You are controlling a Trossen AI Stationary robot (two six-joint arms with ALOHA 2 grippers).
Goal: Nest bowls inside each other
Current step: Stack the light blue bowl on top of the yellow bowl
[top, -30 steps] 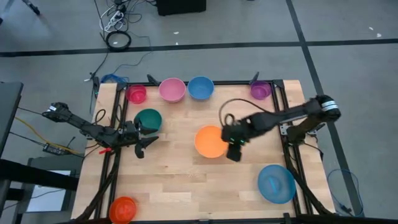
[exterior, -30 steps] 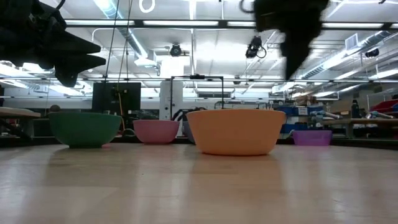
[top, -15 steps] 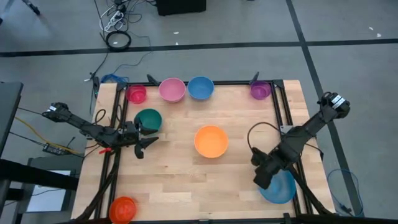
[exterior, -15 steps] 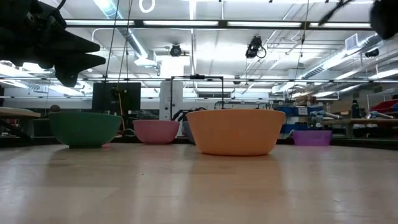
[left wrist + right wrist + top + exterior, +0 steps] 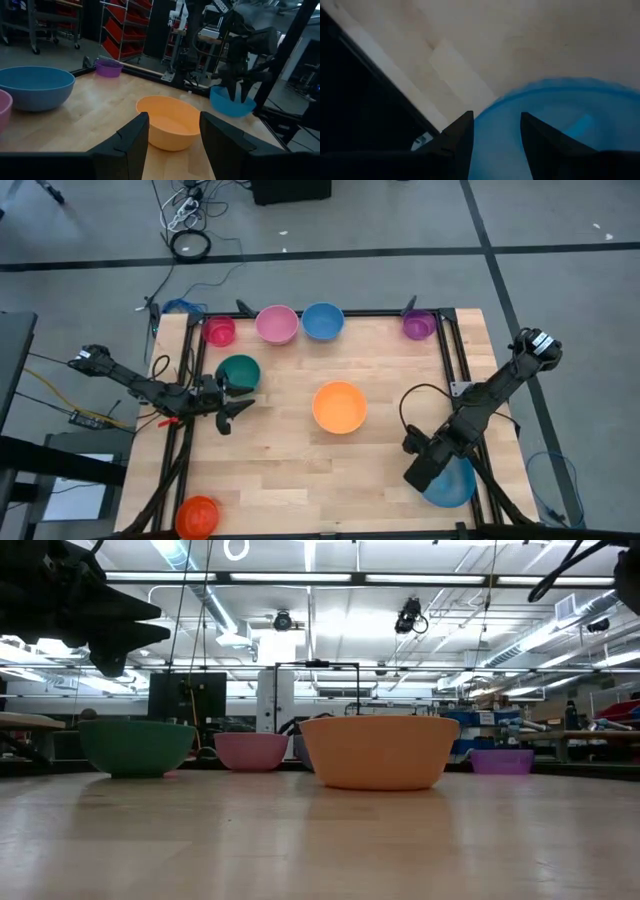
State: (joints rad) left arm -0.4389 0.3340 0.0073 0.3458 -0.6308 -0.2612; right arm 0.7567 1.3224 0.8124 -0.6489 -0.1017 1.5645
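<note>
The bright blue bowl needs to go inside the orange bowl [image 5: 339, 407], so my right gripper will next grab the bright blue bowl by its rim [image 5: 428, 498].
Several bowls rest upright on their bases on the wooden table. Along the far edge stand a magenta bowl [image 5: 219, 331], a pink bowl [image 5: 277, 324], a blue bowl [image 5: 323, 321] and a purple bowl [image 5: 419, 325]. A dark green bowl [image 5: 238, 370] sits at the left and an orange bowl [image 5: 339, 407] in the middle. A bright blue bowl [image 5: 452, 483] is at the near right. My right gripper [image 5: 495, 137] hangs open over its left rim [image 5: 530, 90], pointing steeply down. My left gripper [image 5: 172, 145] stands open and level beside the green bowl.
A red-orange bowl [image 5: 198, 516] sits at the near left corner. Black frame rails [image 5: 452, 370] run along the table's sides. Bare wood lies between the orange bowl and the near edge.
My right gripper has swung from the orange bowl's right rim toward the table's near right corner, sinking and rolling, and now hangs over the bright blue bowl. The orange bowl has stayed where it was.
</note>
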